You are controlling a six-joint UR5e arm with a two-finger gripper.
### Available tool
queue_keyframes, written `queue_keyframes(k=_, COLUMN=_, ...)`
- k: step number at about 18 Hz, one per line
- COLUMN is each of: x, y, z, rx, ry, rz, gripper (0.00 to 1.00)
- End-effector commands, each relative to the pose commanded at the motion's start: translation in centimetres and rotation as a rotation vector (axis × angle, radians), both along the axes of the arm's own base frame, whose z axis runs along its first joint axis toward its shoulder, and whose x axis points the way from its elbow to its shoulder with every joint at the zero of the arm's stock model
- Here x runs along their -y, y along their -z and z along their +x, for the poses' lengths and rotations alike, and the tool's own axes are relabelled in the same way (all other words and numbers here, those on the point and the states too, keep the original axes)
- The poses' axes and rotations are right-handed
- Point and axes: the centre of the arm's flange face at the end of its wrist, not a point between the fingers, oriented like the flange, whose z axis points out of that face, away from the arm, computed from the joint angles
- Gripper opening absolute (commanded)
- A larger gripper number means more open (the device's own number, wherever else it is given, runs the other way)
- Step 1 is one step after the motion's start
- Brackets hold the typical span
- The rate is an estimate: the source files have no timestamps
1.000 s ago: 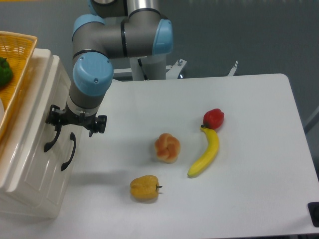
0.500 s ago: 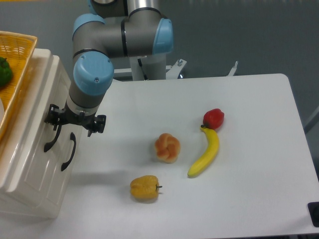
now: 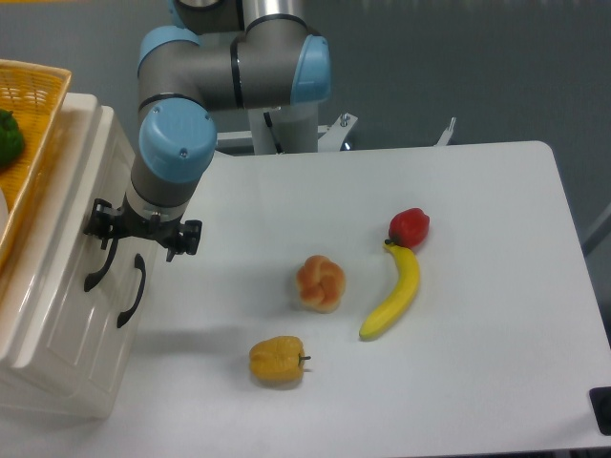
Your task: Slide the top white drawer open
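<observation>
The robot's gripper will slide the top white drawer (image 3: 65, 291) open, so it will next pull the drawer by its curved black handle (image 3: 95, 272) with one finger, without closing on it.
The white drawer unit stands at the table's left edge with its panelled front facing right. The top white drawer (image 3: 65, 291) is shut, and its curved black handle (image 3: 95, 272) is the left one of two. My gripper (image 3: 143, 239) hangs right at the drawer front, over the upper end of that handle. Its black fingers (image 3: 99, 221) spread apart, the left one against the handle's top end. I see nothing clamped between them. The wrist leaves the fingertips in view.
The second drawer's black handle (image 3: 132, 286) sits just right of the top one. A yellow wicker basket (image 3: 38, 105) with a green vegetable rests on the unit. A bread roll (image 3: 320, 282), banana (image 3: 393, 294), red pepper (image 3: 409, 227) and yellow pepper (image 3: 277, 360) lie on the table.
My gripper has edged a few pixels left toward the drawer front. The drawer and the food have not moved.
</observation>
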Motion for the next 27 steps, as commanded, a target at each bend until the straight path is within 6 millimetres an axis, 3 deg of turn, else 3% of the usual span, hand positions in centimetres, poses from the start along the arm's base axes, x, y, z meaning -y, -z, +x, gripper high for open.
queue_keyframes(k=27, x=0.24, y=0.90, z=-0.40, rx=-0.019, ry=-0.001, rz=-0.028, gripper=1.00)
